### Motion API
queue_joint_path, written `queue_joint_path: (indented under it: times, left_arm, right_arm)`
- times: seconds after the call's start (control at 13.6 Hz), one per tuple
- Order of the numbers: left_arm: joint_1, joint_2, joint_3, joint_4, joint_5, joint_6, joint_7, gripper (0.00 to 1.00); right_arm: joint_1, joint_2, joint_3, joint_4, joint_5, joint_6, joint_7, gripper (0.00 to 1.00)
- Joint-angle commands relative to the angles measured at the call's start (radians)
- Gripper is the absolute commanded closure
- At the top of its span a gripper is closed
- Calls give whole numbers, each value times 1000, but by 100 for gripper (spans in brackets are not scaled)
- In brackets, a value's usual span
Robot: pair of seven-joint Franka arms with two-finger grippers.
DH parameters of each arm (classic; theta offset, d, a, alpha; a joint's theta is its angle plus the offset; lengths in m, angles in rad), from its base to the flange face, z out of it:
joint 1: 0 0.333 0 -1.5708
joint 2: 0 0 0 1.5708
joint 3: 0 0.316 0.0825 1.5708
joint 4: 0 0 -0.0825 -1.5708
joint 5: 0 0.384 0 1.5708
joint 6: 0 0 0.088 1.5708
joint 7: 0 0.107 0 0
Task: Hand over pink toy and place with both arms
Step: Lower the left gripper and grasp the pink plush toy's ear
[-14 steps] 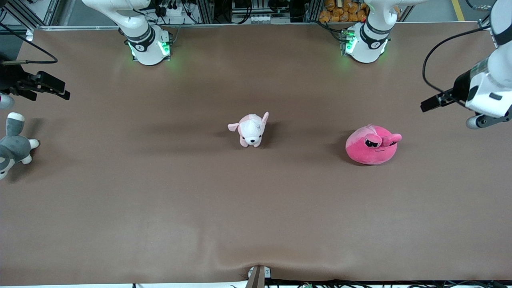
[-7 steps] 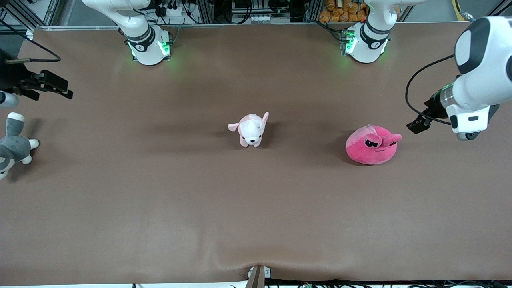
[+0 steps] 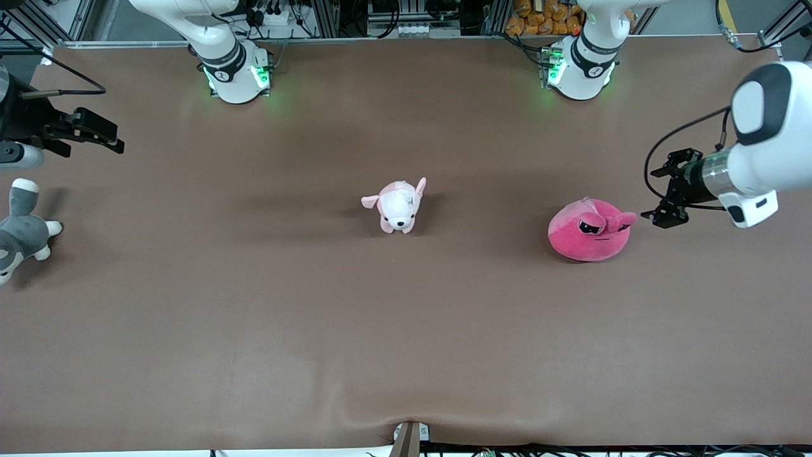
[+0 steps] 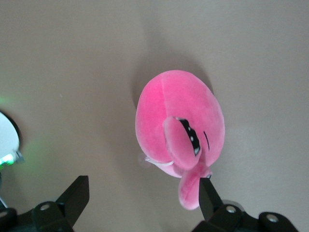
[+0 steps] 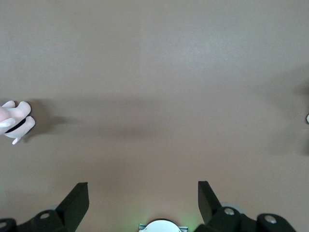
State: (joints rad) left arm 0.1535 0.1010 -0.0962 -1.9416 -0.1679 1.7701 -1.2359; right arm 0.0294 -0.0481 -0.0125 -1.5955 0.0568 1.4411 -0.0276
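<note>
The pink toy has to stay free at one ear (image 3: 578,240) for the handover, so my left gripper should next grab the toy by its other stubby ear (image 3: 625,219).
The pink toy (image 3: 590,231), a hot-pink round plush with sleepy black eyes, lies on the brown table toward the left arm's end. It also shows in the left wrist view (image 4: 181,128). My left gripper (image 3: 653,195) hangs open just beside the toy, toward the left arm's end of the table. In the left wrist view the gripper (image 4: 142,200) is empty, with one finger close to the toy's stubby ear. My right gripper (image 3: 111,138) is open and empty over the right arm's end of the table; it also shows in the right wrist view (image 5: 142,203).
A small pale pink-and-white puppy plush (image 3: 396,206) stands mid-table; its edge shows in the right wrist view (image 5: 14,123). A grey-and-white plush (image 3: 22,231) lies at the right arm's end, below the right gripper in the front view. The arm bases (image 3: 235,76) stand along the table's back edge.
My left arm has swung in and down toward the pink toy, and its gripper now sits beside it. My right gripper has shifted slightly toward the table's middle.
</note>
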Motion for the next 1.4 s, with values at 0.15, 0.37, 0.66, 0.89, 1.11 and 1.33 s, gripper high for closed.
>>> queue_joint_path:
  times: [0.15, 0.37, 0.66, 0.89, 1.11, 1.33]
  left_arm:
    - [47, 58, -7, -2, -114, 29, -46, 0]
    - [67, 77, -7, -10, -211, 31, -45, 0]
    - [64, 137, -7, -8, -269, 113, -45, 0]
    - [60, 163, -8, -10, -269, 140, -45, 0]
    - [57, 167, -8, -14, -269, 140, -42, 14]
    - [55, 184, -10, -11, -277, 140, -42, 33]
  right_arm:
    - [27, 2, -4, -12, -3, 10, -11, 0]
    - [21, -3, -9, -11, -3, -8, -23, 0]
    - [32, 1, -6, -12, -3, -25, -32, 0]
    - [33, 5, -4, -15, -3, -25, -32, 0]
    - [33, 4, -3, -15, -3, -41, -58, 0]
    - [23, 7, -6, -17, -3, -44, -118, 0]
